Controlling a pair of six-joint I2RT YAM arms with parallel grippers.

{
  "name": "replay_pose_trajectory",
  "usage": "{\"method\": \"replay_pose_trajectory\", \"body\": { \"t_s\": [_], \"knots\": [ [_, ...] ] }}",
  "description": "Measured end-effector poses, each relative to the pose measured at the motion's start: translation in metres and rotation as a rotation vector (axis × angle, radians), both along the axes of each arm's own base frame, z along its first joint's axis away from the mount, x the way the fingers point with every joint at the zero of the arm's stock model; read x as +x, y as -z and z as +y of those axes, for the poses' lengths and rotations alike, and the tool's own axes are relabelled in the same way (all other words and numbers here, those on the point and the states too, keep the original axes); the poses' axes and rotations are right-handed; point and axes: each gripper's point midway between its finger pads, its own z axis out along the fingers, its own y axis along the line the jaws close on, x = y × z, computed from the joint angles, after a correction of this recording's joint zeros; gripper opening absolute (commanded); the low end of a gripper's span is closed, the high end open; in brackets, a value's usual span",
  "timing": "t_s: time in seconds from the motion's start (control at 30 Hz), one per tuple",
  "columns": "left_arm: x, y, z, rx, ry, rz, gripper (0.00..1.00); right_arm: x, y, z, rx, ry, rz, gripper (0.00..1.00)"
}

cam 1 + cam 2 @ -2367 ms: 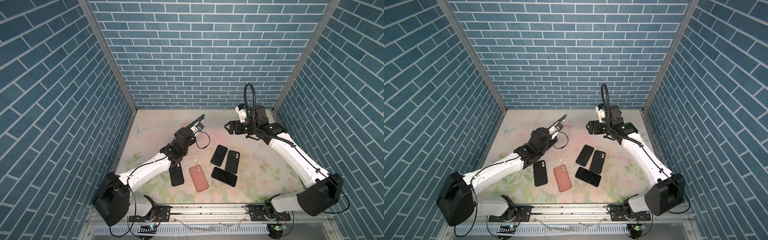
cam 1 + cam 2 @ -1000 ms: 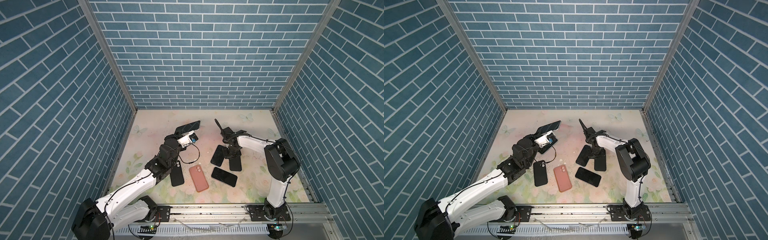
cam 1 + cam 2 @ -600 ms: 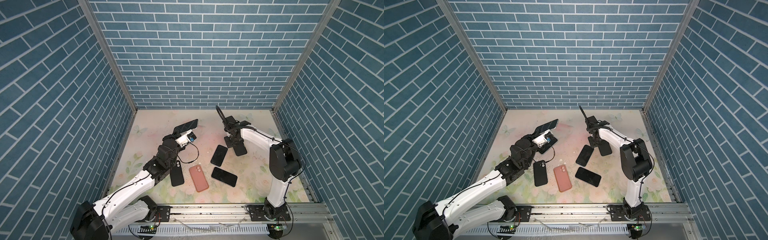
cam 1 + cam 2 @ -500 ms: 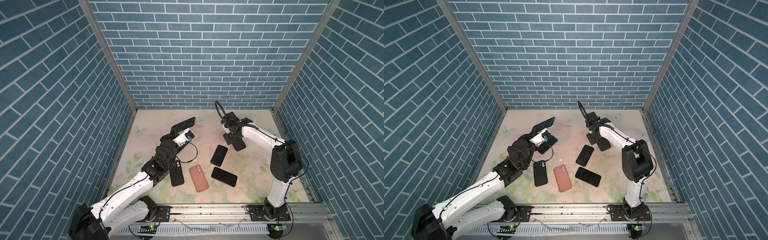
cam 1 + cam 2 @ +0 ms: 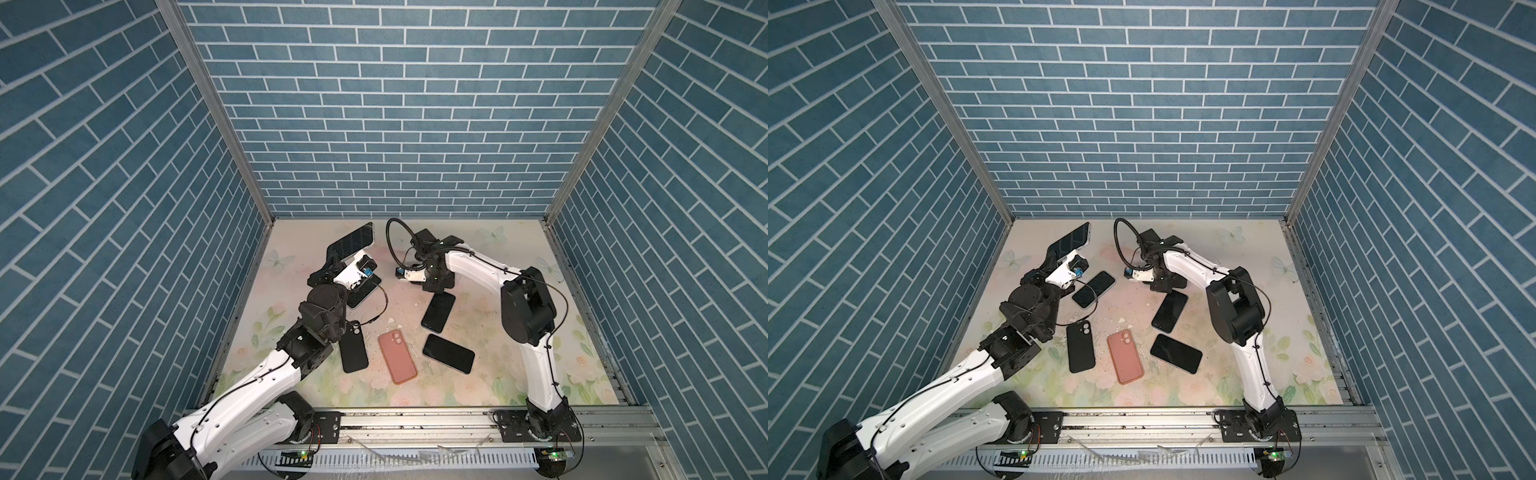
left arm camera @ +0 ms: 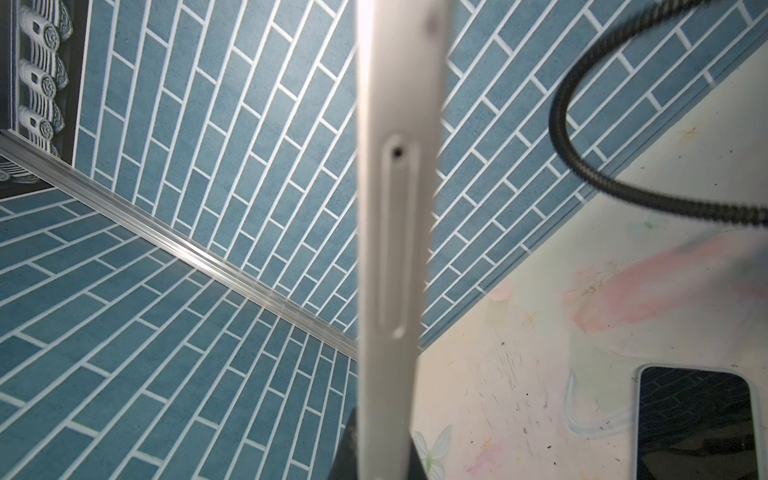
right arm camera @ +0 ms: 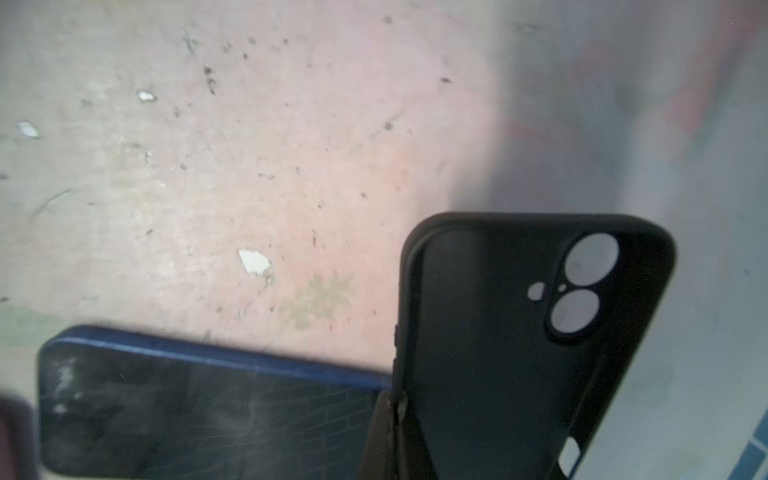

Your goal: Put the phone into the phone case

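Note:
The right gripper needs to keep holding the case and first lower it about 4 cm and move about 2 cm back toward its own base, before it's time to let go: the case hangs close to the phone and would end up against it, short of the empty mat, if the right gripper opened now.
My left gripper [image 5: 337,261] [image 6: 382,457] is shut on the lower end of a phone [image 5: 354,244] [image 5: 1070,241], which it holds tilted above the mat at the back left. The left wrist view shows the phone's silver edge [image 6: 395,208] running up from between the fingers. My right gripper [image 5: 434,282] [image 7: 386,436] is shut on the side wall of a black phone case [image 7: 519,332]. It holds the case low over the mat, open side to the right wrist camera, camera cut-outs at the far end. In both top views the arm mostly hides the case [image 5: 448,283] [image 5: 1179,283].
On the floral mat [image 5: 519,332] lie a black case [image 5: 353,347], a pink case [image 5: 397,357] and three dark phones [image 5: 365,293] [image 5: 438,311] [image 5: 449,353]. The blue-edged phone [image 7: 208,407] lies just beside the held case. Brick walls close in three sides.
My right gripper has lifted the black case from beside the middle phones and carried it towards the back and left. The left arm has shifted the held phone slightly back and left.

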Motion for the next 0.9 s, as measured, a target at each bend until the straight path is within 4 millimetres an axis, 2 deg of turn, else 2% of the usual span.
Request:
{"method": "replay_pose_trajectory", "body": {
  "t_s": [0.17,0.37,0.57,0.67,0.7,0.77,0.9],
  "knots": [
    [0.000,-0.002,0.002,-0.001,-0.007,-0.010,0.00,-0.005,0.023,0.020,-0.059,-0.150,0.014,0.00],
    [0.001,-0.003,0.004,-0.003,-0.014,-0.014,0.00,-0.018,0.024,0.039,-0.079,-0.278,-0.001,0.00],
    [0.001,0.001,0.005,-0.001,-0.016,-0.010,0.00,-0.021,0.024,0.048,-0.083,-0.330,-0.023,0.00],
    [0.001,0.001,0.005,-0.002,-0.016,-0.012,0.00,-0.020,0.024,0.048,-0.085,-0.331,-0.028,0.09],
    [0.001,0.001,0.005,-0.002,-0.016,-0.012,0.00,-0.020,0.024,0.048,-0.085,-0.331,-0.031,0.16],
    [0.001,0.001,0.005,-0.002,-0.016,-0.012,0.00,-0.018,0.023,0.050,-0.081,-0.330,-0.041,0.24],
    [0.001,0.001,0.005,-0.003,-0.017,-0.012,0.00,-0.016,0.019,0.052,-0.060,-0.319,-0.061,0.35]
  ]
}}
